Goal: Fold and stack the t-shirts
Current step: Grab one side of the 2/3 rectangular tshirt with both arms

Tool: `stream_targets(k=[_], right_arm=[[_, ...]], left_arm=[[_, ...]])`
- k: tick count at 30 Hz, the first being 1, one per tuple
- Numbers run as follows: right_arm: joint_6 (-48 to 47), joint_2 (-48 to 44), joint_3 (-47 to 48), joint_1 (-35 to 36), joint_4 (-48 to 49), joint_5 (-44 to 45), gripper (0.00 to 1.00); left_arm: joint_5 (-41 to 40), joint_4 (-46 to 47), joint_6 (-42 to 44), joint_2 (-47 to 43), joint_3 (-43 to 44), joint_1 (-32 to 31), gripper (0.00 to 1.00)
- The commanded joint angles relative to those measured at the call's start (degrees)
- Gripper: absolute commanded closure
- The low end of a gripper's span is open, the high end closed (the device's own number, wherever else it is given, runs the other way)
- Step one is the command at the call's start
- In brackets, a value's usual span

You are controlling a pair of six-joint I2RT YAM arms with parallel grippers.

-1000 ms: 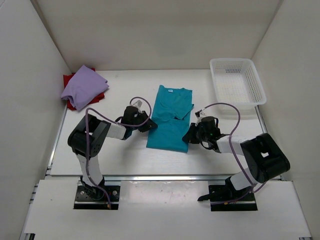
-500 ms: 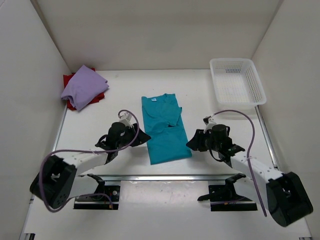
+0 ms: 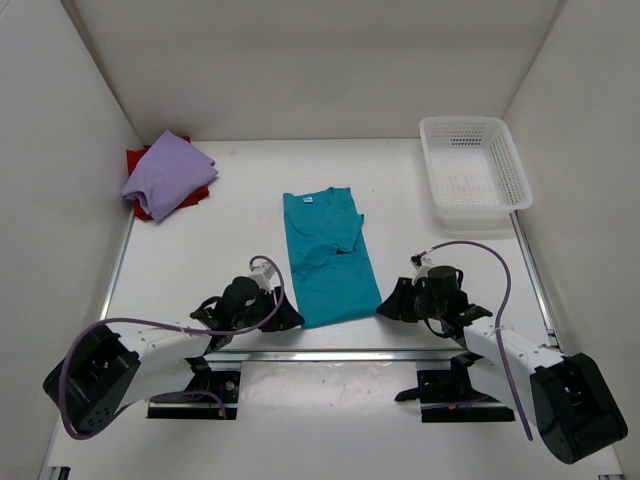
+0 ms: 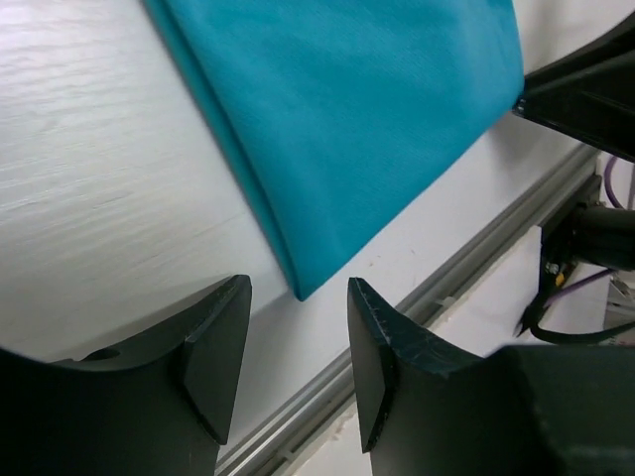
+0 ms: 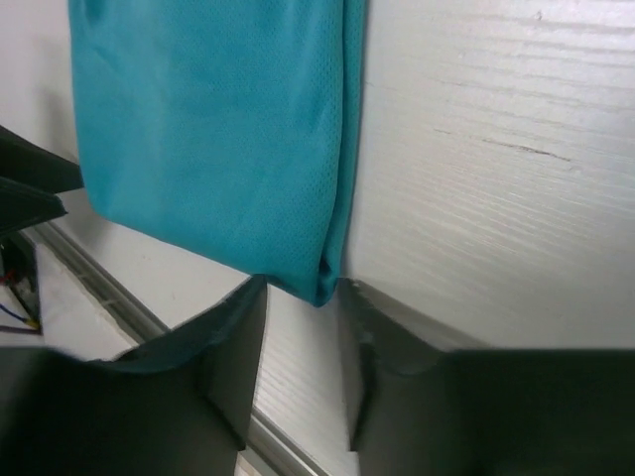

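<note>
My left gripper grabs the teal t-shirt (image 3: 325,255) by its near corner next, opposite the right gripper's corner, to fold the hem toward the neck.
The teal t-shirt (image 3: 325,255) lies flat mid-table as a long folded strip, its white neck label at the far end. My left gripper (image 3: 292,320) stands open at its near left corner, and in the left wrist view the teal t-shirt (image 4: 347,119)'s corner reaches just between the left gripper's fingertips (image 4: 298,342). My right gripper (image 3: 386,305) stands open at the near right corner; the teal t-shirt (image 5: 208,129) reaches the mouth of the right gripper (image 5: 303,342), unpinched. The lavender t-shirt (image 3: 165,175) lies bunched on the red t-shirt (image 3: 203,192) at the far left.
A white mesh basket (image 3: 512,165) stands at the far right corner. A metal rail (image 3: 330,352) runs along the table's near edge, just behind both grippers. White walls close the table in on the left, back and right.
Both grippers have opened and let go of the teal shirt's near corners. Both have drawn back toward the near edge; the shirt now lies flat, closer to the arms and shifted left.
</note>
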Motion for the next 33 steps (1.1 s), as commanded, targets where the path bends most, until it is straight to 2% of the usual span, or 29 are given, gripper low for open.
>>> stream_targets(k=[1,8,13,15,18,20,23,26,29,31,33], right_arm=[[-0.59,2.43,0.35,0.8,-1.61,-0.3,0.72],[0.73,2.61,-0.79,1.15,1.1,-0.12,0.84],[0.99,3.04,-0.71,0.54,2.08,-0.13,0.88],[0.29,3.31,-0.53,0.54,2.08,-0.21,0.91],[0.29,2.87,-0.35,1.06,2.16,-0.3,0.97],[0.29,2.17,0.0,1.94,1.81,0.23,1.0],[0.64,-0.02,0.96,5.63,-2.84,3.38,1.0],[4.4,-5.37,2.54,14.22,-10.46,6.28,1.0],[5.74,-9.24,5.08,18.02,-15.75,8.31,1.0],[3.91,-9.87,8.24,16.29,-17.51,8.32,1.0],[-0.22,-7.17,13.5,10.68,-17.7,6.3,1.0]], left_arm=[[0.01,-2.13,-1.65,3.64,-1.87,-1.74,0.44],[-1.57,-1.78,-1.83,5.15,-1.78,-2.71,0.51],[-1.65,-3.09,-1.3,7.26,0.24,-4.9,0.55],[-1.22,-1.69,-1.39,8.57,-0.02,-4.91,0.59],[-0.16,-0.19,-2.0,9.71,-0.21,-5.34,0.74],[-0.86,-1.32,-2.27,9.63,0.68,-6.39,0.89],[0.36,-4.4,-1.92,6.91,0.77,-5.61,1.0],[1.86,-11.77,-1.48,-0.98,-0.46,-3.24,1.0],[2.39,-22.83,-0.87,-12.92,0.94,-0.26,1.0],[3.96,-25.76,0.54,-15.84,3.91,3.24,1.0],[6.33,-26.64,2.47,-15.6,8.91,7.99,1.0]])
